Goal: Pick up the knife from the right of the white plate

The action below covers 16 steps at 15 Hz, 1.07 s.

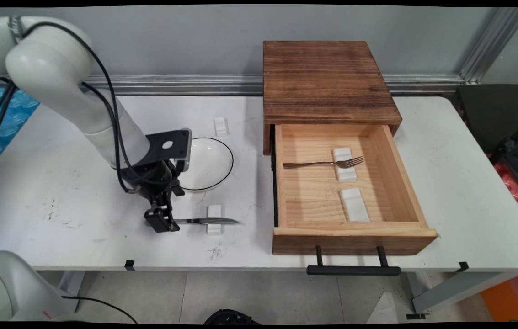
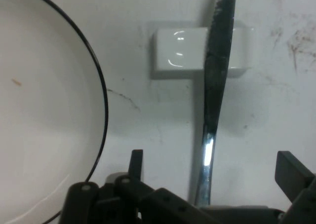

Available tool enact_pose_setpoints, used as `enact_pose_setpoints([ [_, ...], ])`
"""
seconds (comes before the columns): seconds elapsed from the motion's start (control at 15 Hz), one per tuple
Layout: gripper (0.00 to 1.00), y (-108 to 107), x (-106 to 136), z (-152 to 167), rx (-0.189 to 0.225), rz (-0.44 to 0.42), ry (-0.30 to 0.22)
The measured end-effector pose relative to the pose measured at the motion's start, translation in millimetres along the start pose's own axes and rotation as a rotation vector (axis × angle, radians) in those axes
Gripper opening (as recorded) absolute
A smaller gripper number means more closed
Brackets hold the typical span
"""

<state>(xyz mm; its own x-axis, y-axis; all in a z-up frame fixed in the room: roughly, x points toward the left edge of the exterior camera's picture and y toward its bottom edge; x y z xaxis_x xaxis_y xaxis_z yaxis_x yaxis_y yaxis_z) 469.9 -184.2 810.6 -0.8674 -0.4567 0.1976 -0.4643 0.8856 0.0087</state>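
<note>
The metal knife's blade [image 1: 222, 220] should stay free to lie across a rest in the drawer. My gripper will next grab the knife by its handle [image 1: 185, 221].
A metal knife [image 1: 208, 221] lies on the table with its blade across a small white rest [image 1: 215, 227]. My gripper [image 1: 162, 223] is down at the knife's handle end, fingers open on either side of the handle. In the hand view the knife [image 2: 216, 86] runs from between my fingers up over the white rest [image 2: 180, 56]; the gripper [image 2: 213, 172] stands open, with one fingertip [image 2: 136, 165] left of the handle and the other well to its right. A white bowl with a black rim [image 1: 208, 160] sits just behind the hand, and this bowl [image 2: 44, 115] fills the hand view's left.
A wooden box [image 1: 327, 82] stands at the back right with its drawer [image 1: 355, 240] pulled open toward the table's front edge. Inside, a fork [image 1: 318, 163] lies across a white rest [image 1: 343, 154]; a second rest [image 1: 355, 205] lies bare. Another rest [image 1: 221, 126] sits behind the bowl.
</note>
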Motion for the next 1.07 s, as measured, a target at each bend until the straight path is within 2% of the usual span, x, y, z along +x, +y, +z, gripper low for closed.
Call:
enact_pose_setpoints([
  [0.87, 1.00, -1, -5, 28, -0.007, 0.071, -0.013],
  [0.93, 0.00, -1, -5, 29, -0.007, 0.077, -0.013],
  [1.07, 0.00, 0, -5, 30, -0.007, 0.086, -0.012],
])
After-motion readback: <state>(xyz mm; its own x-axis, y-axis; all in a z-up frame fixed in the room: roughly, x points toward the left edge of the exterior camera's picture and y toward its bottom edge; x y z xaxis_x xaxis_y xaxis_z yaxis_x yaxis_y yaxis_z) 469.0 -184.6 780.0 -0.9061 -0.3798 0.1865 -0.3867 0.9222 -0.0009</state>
